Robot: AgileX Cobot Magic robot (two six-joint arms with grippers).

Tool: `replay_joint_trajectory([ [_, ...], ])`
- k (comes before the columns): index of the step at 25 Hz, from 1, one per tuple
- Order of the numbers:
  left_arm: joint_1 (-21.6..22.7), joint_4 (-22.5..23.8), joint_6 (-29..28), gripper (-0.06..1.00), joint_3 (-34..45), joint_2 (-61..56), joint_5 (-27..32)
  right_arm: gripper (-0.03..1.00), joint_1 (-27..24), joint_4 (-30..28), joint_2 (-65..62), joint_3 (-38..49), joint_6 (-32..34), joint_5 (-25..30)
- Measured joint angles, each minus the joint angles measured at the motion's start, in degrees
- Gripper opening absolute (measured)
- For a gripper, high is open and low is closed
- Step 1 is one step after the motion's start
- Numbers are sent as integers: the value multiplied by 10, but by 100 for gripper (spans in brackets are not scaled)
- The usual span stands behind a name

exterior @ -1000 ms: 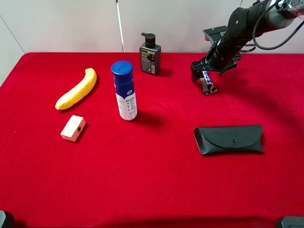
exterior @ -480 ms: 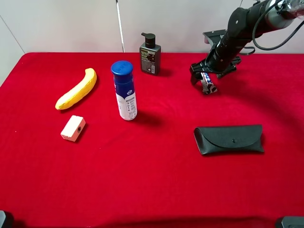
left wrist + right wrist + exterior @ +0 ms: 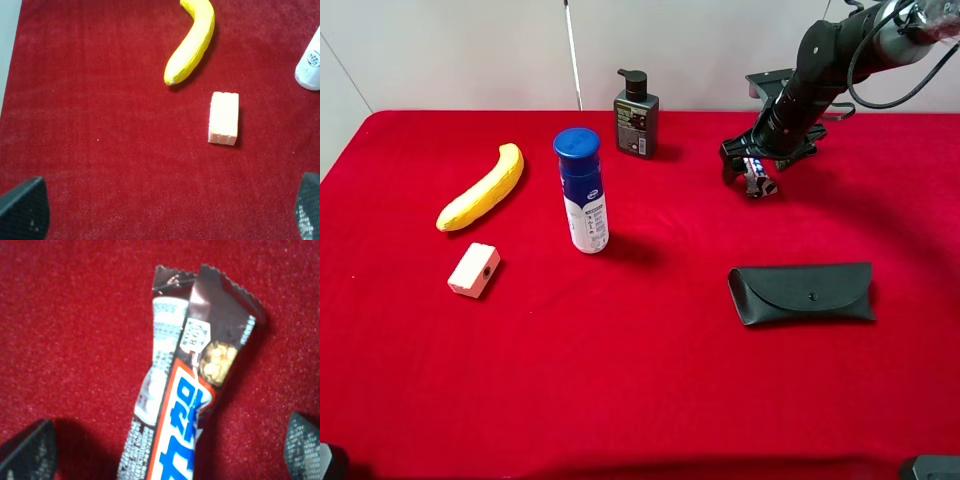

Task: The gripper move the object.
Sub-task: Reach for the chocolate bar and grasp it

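Observation:
I will grab the candy bar by its blue-lettered middle (image 3: 176, 440) with my right gripper next, so the candy bar's crimped end (image 3: 220, 290) stays free for the move.
The candy bar (image 3: 757, 177), in a shiny brown-and-white wrapper with blue lettering, lies on the red cloth at the back right. My right gripper (image 3: 750, 168) is right over it, open, with one finger on each side of the bar. In the right wrist view the candy bar (image 3: 200, 370) lies between the two wide-apart fingertips (image 3: 27, 450) of the right gripper (image 3: 165, 452), with cloth showing on both sides. My left gripper (image 3: 165, 212) is open and empty above the cloth, near the white block (image 3: 223, 118).
A banana (image 3: 482, 187) and a white block (image 3: 474, 270) lie at the left. A blue-capped white bottle (image 3: 582, 190) stands in the middle. A dark pump bottle (image 3: 636, 117) stands at the back. A black glasses case (image 3: 802, 292) lies in front of the candy bar.
The right arm has shifted slightly down over the candy bar. The bar stays at about the same spot on the cloth. Nothing else has moved.

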Motion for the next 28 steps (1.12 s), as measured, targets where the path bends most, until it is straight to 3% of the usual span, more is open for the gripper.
replay_joint_trajectory([
  [12, 0, 0, 0, 97, 0, 0, 0, 50, -2, 6, -5, -1, 0, -6],
  [16, 0, 0, 0, 97, 0, 0, 0, 36, -2, 8, -12, 0, 0, -9],
  [23, 0, 0, 0, 97, 0, 0, 0, -2, -2, 8, -24, 0, 0, -13],
  [28, 0, 0, 0, 97, 0, 0, 0, -3, -2, 8, -24, 1, -5, -15],
])
